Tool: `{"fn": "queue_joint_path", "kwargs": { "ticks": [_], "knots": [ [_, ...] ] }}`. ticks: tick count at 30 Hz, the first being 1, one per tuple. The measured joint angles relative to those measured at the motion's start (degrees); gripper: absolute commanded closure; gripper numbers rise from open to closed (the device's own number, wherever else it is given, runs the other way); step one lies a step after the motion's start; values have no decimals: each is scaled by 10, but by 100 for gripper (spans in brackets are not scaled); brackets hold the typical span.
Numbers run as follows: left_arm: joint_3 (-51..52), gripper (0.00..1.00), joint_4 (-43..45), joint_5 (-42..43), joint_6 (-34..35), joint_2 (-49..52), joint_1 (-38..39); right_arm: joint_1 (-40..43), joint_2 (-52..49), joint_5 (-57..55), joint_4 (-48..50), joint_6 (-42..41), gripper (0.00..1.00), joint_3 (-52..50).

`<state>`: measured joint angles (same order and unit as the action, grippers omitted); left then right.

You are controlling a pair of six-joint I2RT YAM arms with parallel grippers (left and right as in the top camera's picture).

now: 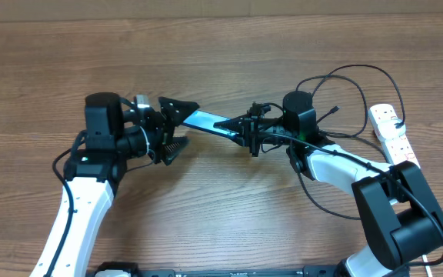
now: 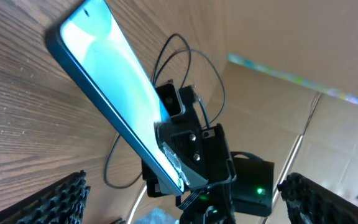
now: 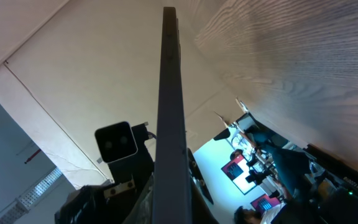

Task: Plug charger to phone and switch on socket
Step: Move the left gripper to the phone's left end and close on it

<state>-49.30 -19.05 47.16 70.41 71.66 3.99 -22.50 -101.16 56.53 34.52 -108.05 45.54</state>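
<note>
My right gripper holds the phone's end. My left gripper needs to grab the phone's long side (image 1: 208, 129) next, so that end stays free for the charger (image 1: 356, 77).
My right gripper (image 1: 252, 132) is shut on the right end of the phone (image 1: 210, 121) and holds it above the table. The blue-white screen faces up and the phone's other end points at my left gripper (image 1: 178, 128). That gripper is open, its black fingers above and below the phone's tip, not touching it. In the left wrist view the phone (image 2: 107, 90) slants away to the right gripper (image 2: 188, 158), and both ribbed fingertips (image 2: 64, 199) stand far apart. The right wrist view shows the phone (image 3: 169, 106) edge-on. The charger (image 1: 356, 77) loops behind the right arm. The socket (image 1: 391, 131) lies far right.
The right arm's white link (image 1: 337, 165) and black base (image 1: 398, 211) fill the near right. The left arm (image 1: 91, 169) stands at the near left. Cardboard walls (image 2: 291, 74) border the wooden table (image 1: 221, 200).
</note>
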Motion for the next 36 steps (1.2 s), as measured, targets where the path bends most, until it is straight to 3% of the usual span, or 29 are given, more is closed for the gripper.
{"fn": "queue_joint_path", "kwargs": {
  "ticks": [13, 29, 36],
  "knots": [
    [0, 17, -5, -72, 7, 0, 21, 0, 0, -2, 0, 0, 96, 0],
    [0, 33, -7, -201, 143, 0, 96, -29, 0, -4, 7, -62, 96, 0],
    [0, 43, -24, -223, 184, 0, 96, -35, 0, -3, 106, -75, 96, 0]
  ]
}}
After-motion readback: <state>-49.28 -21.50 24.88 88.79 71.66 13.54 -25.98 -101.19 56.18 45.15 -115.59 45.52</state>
